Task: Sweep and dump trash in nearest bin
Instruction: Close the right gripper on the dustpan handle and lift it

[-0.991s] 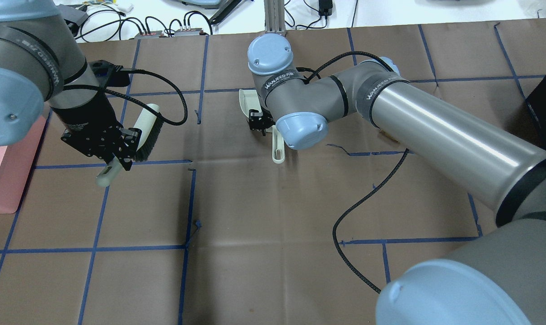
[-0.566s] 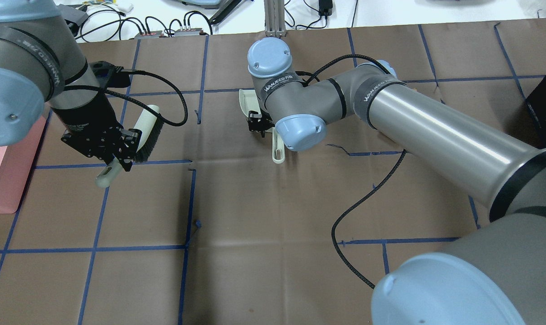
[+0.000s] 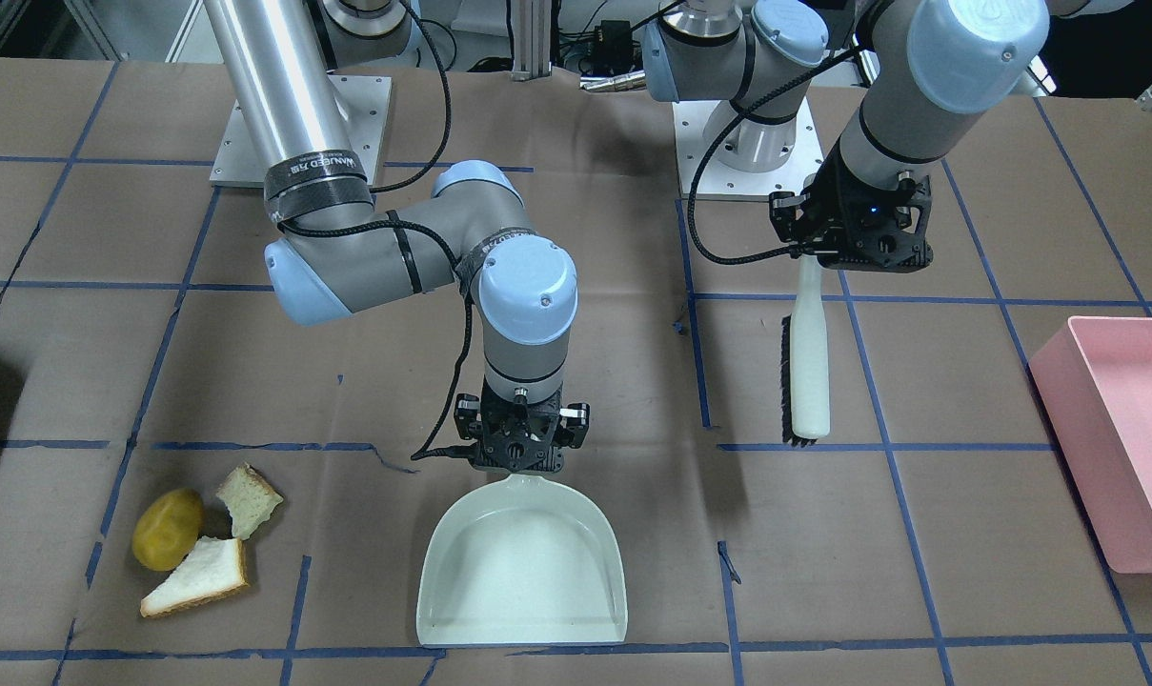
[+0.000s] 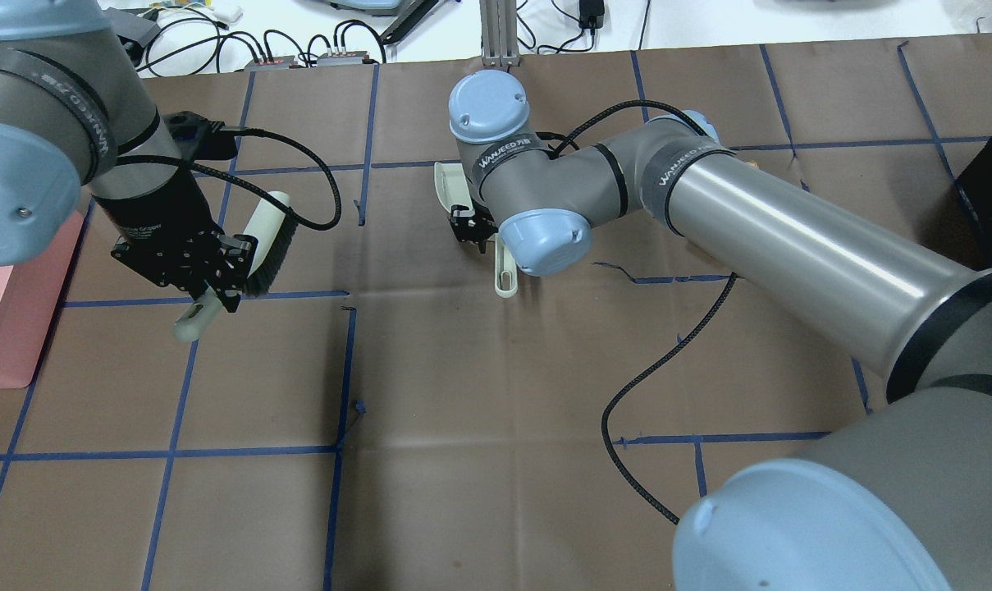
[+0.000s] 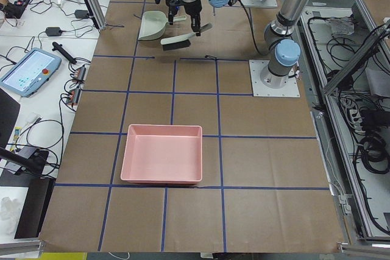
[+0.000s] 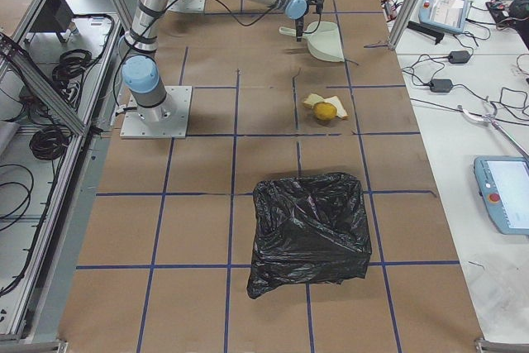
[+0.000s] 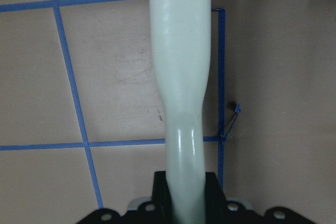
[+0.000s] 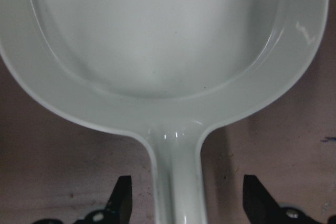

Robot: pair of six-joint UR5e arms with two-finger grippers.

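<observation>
Next, the right gripper grabs the dustpan by its narrow handle (image 8: 181,182), since the pan spreads far wider than the open fingers.
The trash lies in one cluster on the brown paper: a yellow potato-like lump (image 3: 168,529) and two torn bread pieces (image 3: 249,499) (image 3: 199,576). A pale green dustpan (image 3: 523,572) lies flat on the table, to the right of the trash in the front-facing view. My right gripper (image 3: 521,457) stands open over its handle; in the right wrist view the fingers (image 8: 122,199) sit clear on either side of it. My left gripper (image 3: 809,262) is shut on the handle of a pale brush (image 3: 808,367), whose black bristles hang above the paper.
A pink bin (image 3: 1123,448) sits at the table's end on my left. A bin lined with a black bag (image 6: 310,229) stands on my right, beyond the trash (image 6: 325,110). Blue tape lines grid the paper. A black cable (image 4: 651,377) trails from the right arm.
The right arm has shifted slightly over the dustpan handle. The left arm and brush have not moved.
</observation>
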